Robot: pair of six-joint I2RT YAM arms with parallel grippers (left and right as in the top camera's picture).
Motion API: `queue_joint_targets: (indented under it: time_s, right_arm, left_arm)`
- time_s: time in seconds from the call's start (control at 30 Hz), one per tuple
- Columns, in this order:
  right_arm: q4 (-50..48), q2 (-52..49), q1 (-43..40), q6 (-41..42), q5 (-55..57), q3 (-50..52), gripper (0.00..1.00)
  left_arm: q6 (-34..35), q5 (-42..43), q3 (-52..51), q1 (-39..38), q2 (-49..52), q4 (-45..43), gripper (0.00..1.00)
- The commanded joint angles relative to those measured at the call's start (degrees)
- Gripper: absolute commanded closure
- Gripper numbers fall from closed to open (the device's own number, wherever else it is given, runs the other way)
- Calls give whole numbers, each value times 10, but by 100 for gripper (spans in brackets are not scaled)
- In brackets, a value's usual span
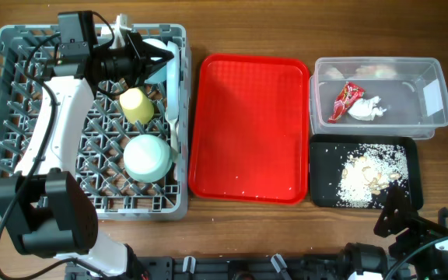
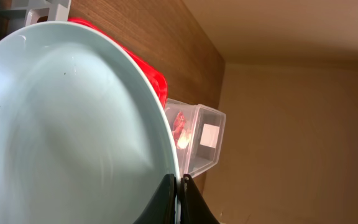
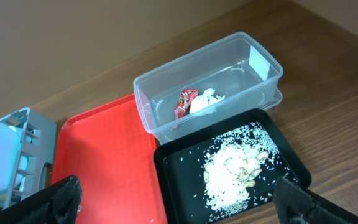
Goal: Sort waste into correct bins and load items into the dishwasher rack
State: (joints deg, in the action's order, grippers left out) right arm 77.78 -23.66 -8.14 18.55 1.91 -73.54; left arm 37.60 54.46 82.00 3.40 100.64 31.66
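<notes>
The light blue plate's lower edge is among the rack's wires, inside the rack's side, so the robot's left gripper will let go of the plate.
The grey dishwasher rack stands at the left and holds a yellow-green cup and a pale bowl. My left gripper is over the rack's back right part, shut on the rim of the light blue plate, which stands on edge along the rack's right side. In the left wrist view the plate fills the left, with the fingers pinching its rim. The clear tub holds the red wrapper and the white tissue. The black tray holds the rice scraps. My right gripper is open and empty near the black tray's front.
The red tray lies between the rack and the bins, bare but for a few crumbs. The wooden table shows around everything. My right arm is raised high at the front right edge.
</notes>
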Motion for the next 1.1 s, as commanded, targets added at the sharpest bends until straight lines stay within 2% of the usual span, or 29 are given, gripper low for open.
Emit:
queue_joint_targets:
  time_s: [0.0, 0.1, 0.17, 0.23, 0.37, 0.63, 0.8, 0.9, 0.93, 0.97, 1.07]
  right_arm:
    - [-1, 4, -1, -4, -3, 0, 0]
    - [-1, 4, -1, -4, -3, 0, 0]
    - [-1, 4, -1, -4, -3, 0, 0]
    - [-1, 4, -1, -3, -3, 0, 0]
    - [-1, 4, -1, -4, -3, 0, 0]
    - [-1, 4, -1, -4, -3, 0, 0]
    - [-1, 4, -1, -4, -3, 0, 0]
    - [-1, 4, -1, -4, -3, 0, 0]
    - [-1, 4, -1, -4, -3, 0, 0]
    - [-1, 4, -1, -4, -3, 0, 0]
    - [-1, 4, -1, -3, -3, 0, 0]
  left_arm:
    - [-14, -4, -4, 3, 7, -1, 90]
    - [-14, -13, -4, 3, 7, 0, 69]
    - [-14, -19, -4, 3, 7, 0, 60]
    - [-14, -20, -4, 4, 7, -3, 43]
    - [-13, -20, -2, 19, -2, -6, 41]
    - [-34, -38, -2, 61, -126, 40, 39]
    - [-56, -218, -2, 66, -243, 145, 31]
    - [-59, -350, -2, 66, -325, 228, 16]
    - [-59, -373, -2, 66, -338, 243, 3]
    - [-59, -407, -2, 66, -373, 283, 0]
    - [-59, -411, -2, 66, -413, 320, 0]
